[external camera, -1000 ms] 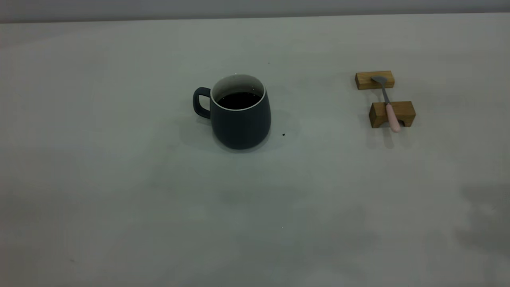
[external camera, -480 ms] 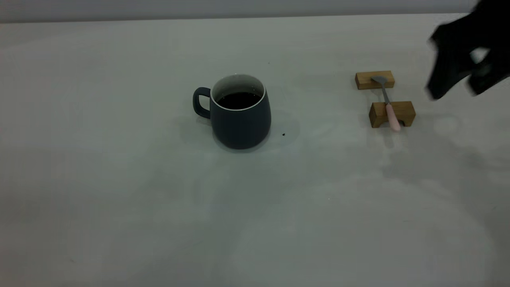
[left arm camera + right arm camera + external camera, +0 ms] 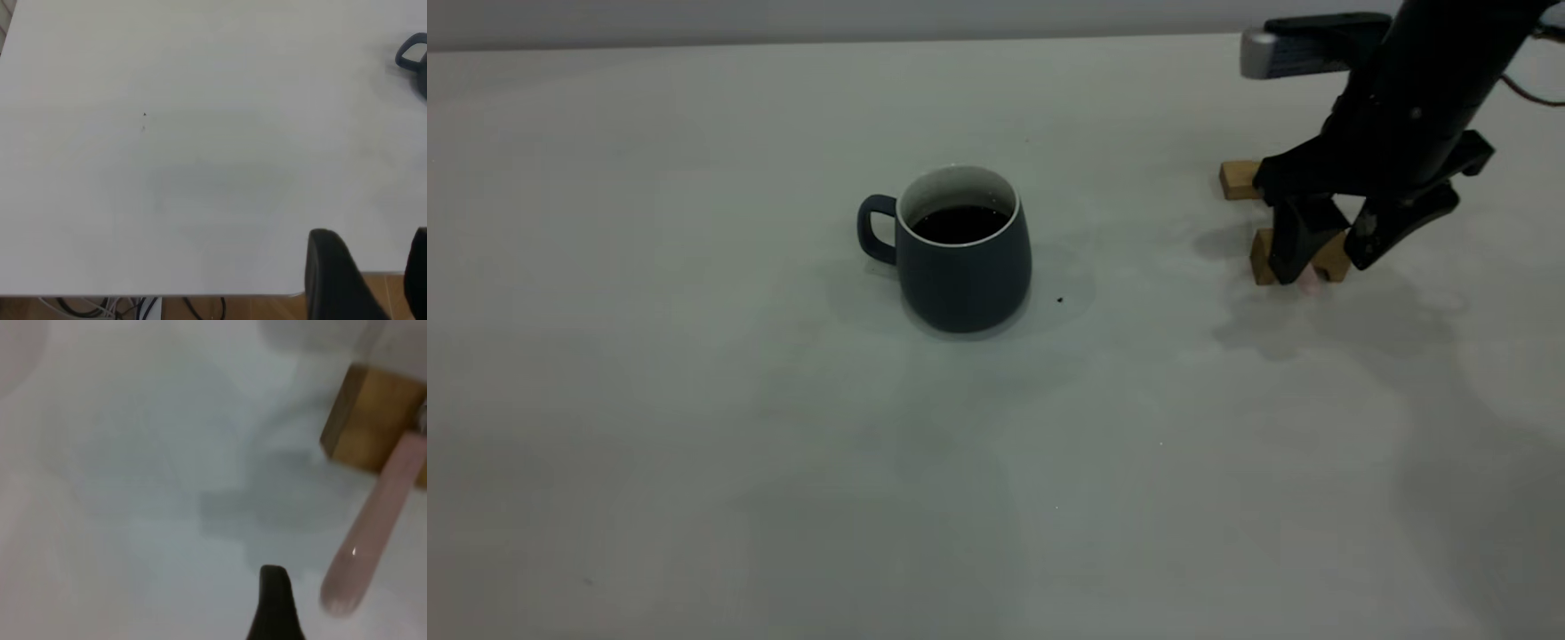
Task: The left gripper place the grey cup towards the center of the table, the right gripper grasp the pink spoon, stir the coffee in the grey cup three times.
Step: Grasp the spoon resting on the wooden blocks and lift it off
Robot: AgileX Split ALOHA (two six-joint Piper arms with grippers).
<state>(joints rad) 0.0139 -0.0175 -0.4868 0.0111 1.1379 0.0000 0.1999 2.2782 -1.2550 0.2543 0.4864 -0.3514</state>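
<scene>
The spoon needs to be picked up next by its pink handle with my right gripper, so that it can stir the coffee in the grey cup.
The grey cup stands upright near the middle of the table, its handle to the left and dark coffee inside. My right gripper hangs open over the nearer wooden block, one finger on each side of the pink spoon. Only the handle's pink tip peeks out below it. In the right wrist view the pink spoon lies beside one black finger, untouched. My left gripper is open at the table's edge, far from the cup.
Two small wooden blocks support the spoon at the right of the table, the right arm covering most of them. A tiny dark speck lies right of the cup. Wooden floor shows past the table's edge.
The right arm came in from the right and dropped over the wooden blocks, its open fingers now straddling the spoon's handle. The cup has not moved.
</scene>
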